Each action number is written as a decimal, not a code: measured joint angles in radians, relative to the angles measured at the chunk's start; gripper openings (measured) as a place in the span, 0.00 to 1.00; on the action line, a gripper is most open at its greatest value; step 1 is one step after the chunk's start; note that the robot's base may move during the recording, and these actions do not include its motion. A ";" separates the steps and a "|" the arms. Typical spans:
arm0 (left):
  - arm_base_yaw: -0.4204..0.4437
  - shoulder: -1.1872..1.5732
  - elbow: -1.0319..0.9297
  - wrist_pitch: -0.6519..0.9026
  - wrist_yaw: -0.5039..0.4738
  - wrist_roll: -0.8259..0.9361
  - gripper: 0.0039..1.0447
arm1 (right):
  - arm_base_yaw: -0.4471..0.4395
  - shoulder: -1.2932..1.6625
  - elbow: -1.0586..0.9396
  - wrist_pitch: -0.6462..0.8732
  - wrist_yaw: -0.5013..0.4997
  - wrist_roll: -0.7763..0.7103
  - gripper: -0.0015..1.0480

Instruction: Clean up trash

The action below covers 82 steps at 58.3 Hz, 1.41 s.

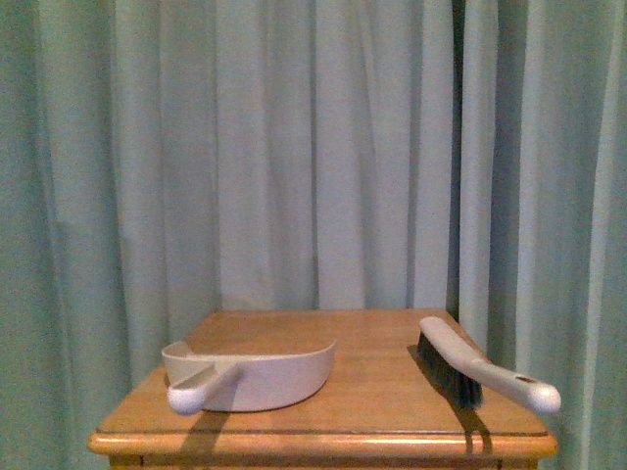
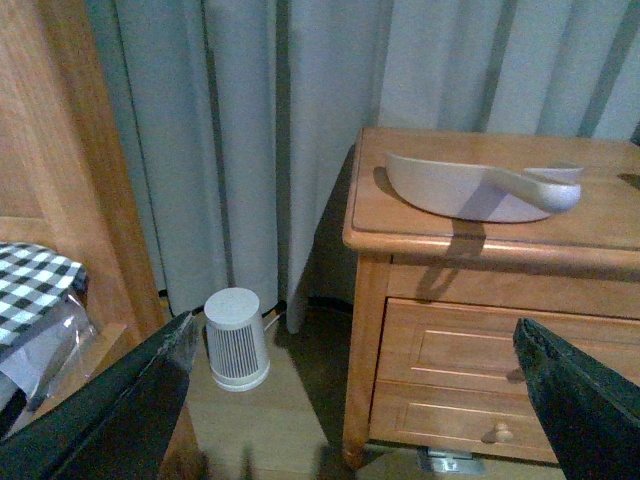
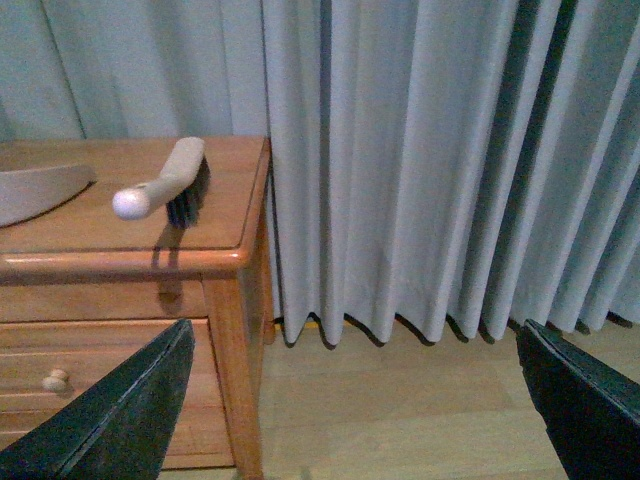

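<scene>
My left gripper will next clean up the trash with the white dustpan (image 1: 274,380), so it needs to grab the dustpan by its handle (image 1: 199,390).
A crumpled clear plastic wrapper shows on the bed in the left wrist view. A beige dustpan (image 1: 257,373) lies on the left of the wooden nightstand (image 1: 323,436), its handle toward me. A hand brush (image 1: 470,367) with dark bristles lies on the right, its white handle jutting past the front corner. The left wrist view shows the dustpan (image 2: 470,185) on the stand, and the left gripper (image 2: 360,400) hangs open, low beside the stand's drawers. In the right wrist view the brush (image 3: 170,182) sits near the stand's edge, and the right gripper (image 3: 355,400) is open above bare wooden floor.
Pale green curtains (image 1: 323,147) hang behind the stand. A small white ribbed appliance (image 2: 237,337) stands on the floor to the stand's left. A wooden bed frame (image 2: 70,170) and a black-and-white checked bedsheet (image 2: 35,285) show beside it. The stand has drawers (image 2: 480,365) with knobs.
</scene>
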 joint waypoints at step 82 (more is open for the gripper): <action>-0.438 1.879 1.404 -0.340 -0.323 -0.075 0.93 | 0.000 0.000 0.000 0.000 0.000 0.000 0.93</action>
